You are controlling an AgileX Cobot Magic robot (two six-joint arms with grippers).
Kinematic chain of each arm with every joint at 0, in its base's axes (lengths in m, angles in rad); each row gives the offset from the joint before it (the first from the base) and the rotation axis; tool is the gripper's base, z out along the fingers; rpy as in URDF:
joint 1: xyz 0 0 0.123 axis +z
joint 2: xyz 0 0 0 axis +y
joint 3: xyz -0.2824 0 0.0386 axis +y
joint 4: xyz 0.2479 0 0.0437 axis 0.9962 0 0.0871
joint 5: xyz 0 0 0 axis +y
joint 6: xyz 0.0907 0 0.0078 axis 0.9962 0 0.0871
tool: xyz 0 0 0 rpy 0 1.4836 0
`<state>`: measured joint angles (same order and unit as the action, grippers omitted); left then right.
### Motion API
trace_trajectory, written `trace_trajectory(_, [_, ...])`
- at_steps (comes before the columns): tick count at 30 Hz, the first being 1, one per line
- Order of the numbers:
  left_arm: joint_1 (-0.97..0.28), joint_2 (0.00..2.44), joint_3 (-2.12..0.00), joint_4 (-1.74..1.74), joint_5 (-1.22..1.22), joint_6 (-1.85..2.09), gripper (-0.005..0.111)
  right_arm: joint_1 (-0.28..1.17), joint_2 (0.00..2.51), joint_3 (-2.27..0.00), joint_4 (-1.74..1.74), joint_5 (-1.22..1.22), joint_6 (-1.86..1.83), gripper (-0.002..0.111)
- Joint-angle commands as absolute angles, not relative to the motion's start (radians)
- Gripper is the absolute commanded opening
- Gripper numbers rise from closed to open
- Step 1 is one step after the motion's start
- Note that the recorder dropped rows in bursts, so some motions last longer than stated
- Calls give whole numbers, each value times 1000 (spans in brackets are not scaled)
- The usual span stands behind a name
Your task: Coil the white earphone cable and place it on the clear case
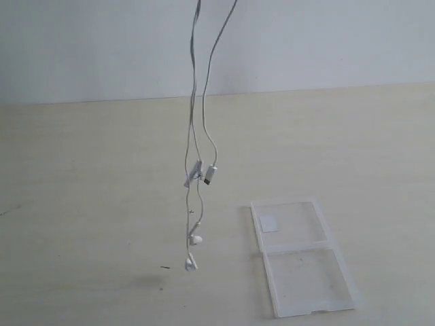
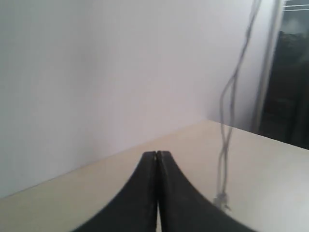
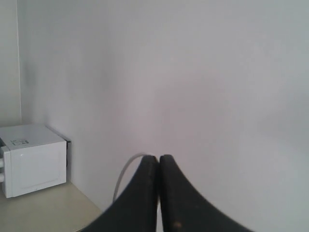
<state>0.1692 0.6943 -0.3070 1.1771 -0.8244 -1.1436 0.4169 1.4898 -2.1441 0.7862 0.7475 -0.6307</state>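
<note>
I will coil the white earphone cable for the clear case point(image 1: 299, 255), so I will next grab the cable by its doubled parts with my left gripper.
The white earphone cable point(image 1: 194, 136) hangs in doubled strands from above the exterior view's top edge. Its inline remote point(image 1: 193, 173) and dark-tipped plug point(image 1: 211, 175) dangle at mid height, and the two earbuds point(image 1: 191, 263) hang just over the table. The clear case point(image 1: 299, 255) lies open and flat to the right, with a white sticker point(image 1: 270, 223) in its far half. Neither gripper shows in the exterior view. My right gripper point(image 3: 159, 157) is shut, with a loop of the cable point(image 3: 124, 176) coming out beside its tips. My left gripper point(image 2: 157, 153) is shut with nothing seen between its fingers; the cable point(image 2: 227, 135) hangs apart from it.
The beige table point(image 1: 81, 204) runs back to a pale wall. A small dark speck point(image 1: 165, 267) lies left of the earbuds. A white box-like appliance point(image 3: 31, 157) stands on a surface by the wall in the right wrist view. Dark furniture point(image 2: 289, 87) stands beyond the table's edge.
</note>
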Motion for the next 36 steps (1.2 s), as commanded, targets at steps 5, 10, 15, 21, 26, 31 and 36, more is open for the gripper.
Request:
trace_trajectory(5, [169, 1114, -544, 1324, -1149, -1215, 21, 414, 1509, -2150, 806, 770, -620, 0])
trace_trajectory(10, [61, 1252, -626, 1339, -1130, -1178, 62, 414, 1514, -2150, 750, 777, -572, 0])
trace_trajectory(15, [-131, 1323, -697, 1313, -913, -1124, 62, 414, 1514, -2150, 750, 820, -572, 0])
trace_trajectory(21, [-242, 1429, -762, 1274, -783, -1104, 62, 414, 1514, -2150, 750, 824, -572, 0])
trace_trajectory(26, [-258, 1498, -818, 1268, -781, -1102, 62, 414, 1514, -2150, 758, 824, -572, 0])
trace_trajectory(31, [-269, 1555, -874, 1268, -809, -1105, 68, 414, 1514, -2150, 765, 822, -572, 0])
trace_trajectory(36, [-269, 1576, -900, 1253, -839, -1118, 70, 414, 1514, -2150, 765, 817, -572, 0])
